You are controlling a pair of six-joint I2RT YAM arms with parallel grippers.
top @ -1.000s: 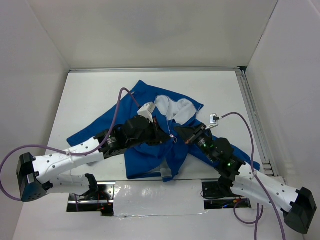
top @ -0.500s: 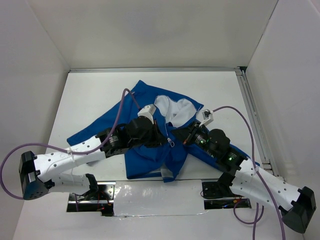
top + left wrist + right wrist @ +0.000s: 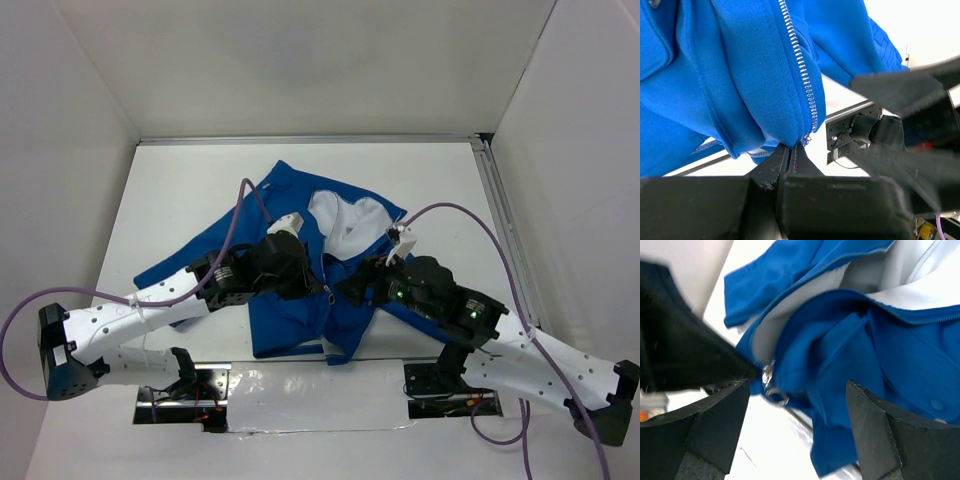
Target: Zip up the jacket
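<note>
My right gripper should next grab the zipper's ring pull [image 3: 807, 140] to zip up the jacket by its slider, and leave teeth and fabric free.
The royal-blue jacket [image 3: 285, 195] lies crumpled mid-table, its white lining [image 3: 345, 218] showing at the collar. My left gripper [image 3: 315, 288] is shut on the jacket's lower front edge [image 3: 740, 75], right beside the light metal zipper teeth [image 3: 802, 75], with the fabric pinched between its tips [image 3: 792, 150]. My right gripper [image 3: 350, 288] faces it from the right, jaws open wide. In the right wrist view the silver zipper slider and ring pull [image 3: 771, 382] hang near the left finger [image 3: 715, 425], with blue fabric [image 3: 850, 350] between the fingers. Nothing is gripped there.
An aluminium rail [image 3: 505, 230] runs along the table's right side. A shiny metal plate [image 3: 300, 385] covers the near edge between the arm bases. White walls enclose the table [image 3: 180, 190] on three sides. Purple cables [image 3: 245, 195] loop above both arms.
My right gripper has gone from shut to wide open and has swung left toward the zipper's lower end. The left gripper keeps its pinch on the fabric, shifted slightly left.
</note>
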